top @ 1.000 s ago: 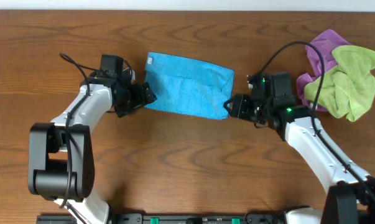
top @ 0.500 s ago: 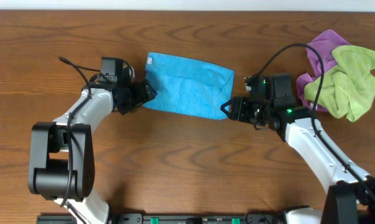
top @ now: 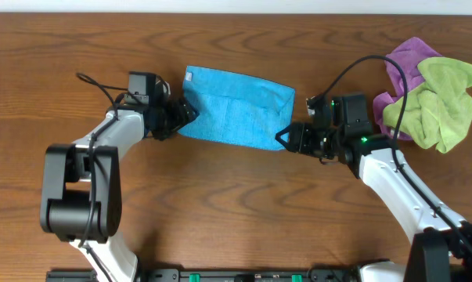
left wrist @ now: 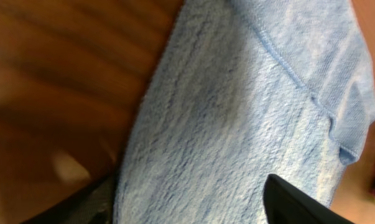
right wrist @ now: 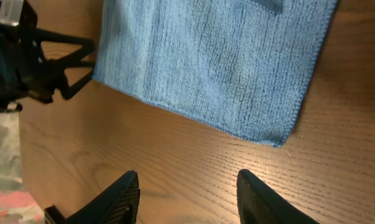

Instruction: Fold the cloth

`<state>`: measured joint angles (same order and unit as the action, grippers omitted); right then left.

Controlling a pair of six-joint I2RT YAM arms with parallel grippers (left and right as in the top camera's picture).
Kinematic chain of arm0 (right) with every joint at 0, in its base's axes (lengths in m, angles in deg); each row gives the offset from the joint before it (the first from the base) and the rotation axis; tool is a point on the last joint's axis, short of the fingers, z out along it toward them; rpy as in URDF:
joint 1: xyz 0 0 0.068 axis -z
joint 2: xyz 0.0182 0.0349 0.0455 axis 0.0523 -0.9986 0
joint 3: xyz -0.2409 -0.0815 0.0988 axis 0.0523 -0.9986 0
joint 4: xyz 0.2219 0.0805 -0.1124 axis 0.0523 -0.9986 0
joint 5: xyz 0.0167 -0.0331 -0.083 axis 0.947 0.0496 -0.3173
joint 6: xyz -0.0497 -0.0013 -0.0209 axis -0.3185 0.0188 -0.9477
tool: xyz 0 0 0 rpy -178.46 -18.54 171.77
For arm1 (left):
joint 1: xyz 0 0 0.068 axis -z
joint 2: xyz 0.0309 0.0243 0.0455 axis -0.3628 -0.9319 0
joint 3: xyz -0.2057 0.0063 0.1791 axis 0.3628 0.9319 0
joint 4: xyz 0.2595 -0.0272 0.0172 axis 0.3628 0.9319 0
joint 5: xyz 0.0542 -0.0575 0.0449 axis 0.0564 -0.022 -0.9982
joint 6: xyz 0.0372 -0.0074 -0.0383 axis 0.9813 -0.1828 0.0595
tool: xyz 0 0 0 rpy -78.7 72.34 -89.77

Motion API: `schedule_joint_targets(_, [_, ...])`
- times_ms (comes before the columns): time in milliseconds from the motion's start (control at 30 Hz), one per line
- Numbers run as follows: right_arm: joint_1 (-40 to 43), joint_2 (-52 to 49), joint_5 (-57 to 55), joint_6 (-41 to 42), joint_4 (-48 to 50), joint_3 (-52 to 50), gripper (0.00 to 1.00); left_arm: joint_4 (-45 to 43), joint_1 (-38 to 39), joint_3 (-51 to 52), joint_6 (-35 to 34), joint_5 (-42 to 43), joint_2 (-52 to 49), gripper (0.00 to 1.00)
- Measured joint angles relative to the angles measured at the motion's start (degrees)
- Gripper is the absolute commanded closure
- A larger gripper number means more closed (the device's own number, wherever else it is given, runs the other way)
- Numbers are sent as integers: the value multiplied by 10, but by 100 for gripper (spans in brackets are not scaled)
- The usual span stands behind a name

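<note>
My right gripper will next grab the blue cloth's near corner [top: 281,146] [right wrist: 277,139], across from my left gripper, to fold the near edge of the cloth over evenly.
A blue cloth [top: 236,107] lies folded flat on the wooden table, in the middle towards the back. My left gripper [top: 185,116] is at its left edge. In the left wrist view the cloth [left wrist: 237,106] fills the middle and right of the frame, with bare wood to its left, and the left gripper [left wrist: 187,211] is open, with its fingers [left wrist: 299,202] standing either side of the cloth's edge. My right gripper [top: 286,139] is open and empty just off the cloth's near right corner. In the right wrist view the right gripper [right wrist: 187,199] is over bare wood, with the cloth's corner [right wrist: 277,142] just ahead.
A crumpled purple cloth [top: 404,63] and a green cloth [top: 443,102] lie piled at the far right, behind my right arm. The cloth has a small white tag [top: 189,77] at its far left corner. The left gripper [right wrist: 44,62] shows in the right wrist view.
My left gripper has moved down and right onto the cloth's left edge. My right gripper has crept left towards the near right corner. The cloth has not moved.
</note>
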<state>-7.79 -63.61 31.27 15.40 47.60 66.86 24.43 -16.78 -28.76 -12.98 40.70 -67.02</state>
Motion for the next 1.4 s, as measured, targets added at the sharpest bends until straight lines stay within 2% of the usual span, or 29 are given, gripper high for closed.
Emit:
schedule_joint_targets(133, [0, 0, 3, 0, -21, 0, 46, -24, -2, -7, -7, 29, -24, 64])
schedule_joint_targets(233, [0, 0, -6, -1, -43, 0, 43, -33, -4, -7, -10, 43, -38, 94])
schedule_joint_targets(600, [0, 0, -57, -2, -42, -21, 39, -15, -2, -4, 10, 67, -45, 94])
schedule_joint_targets(967, [0, -2, -93, 44, 109, -104, 34, 83, -2, 3, 70, 63, -18, 94])
schedule_joint_targets(1400, [-1, -89, -112, 126, 223, -110, 38, 108, -2, 4, 90, 56, -12, 94])
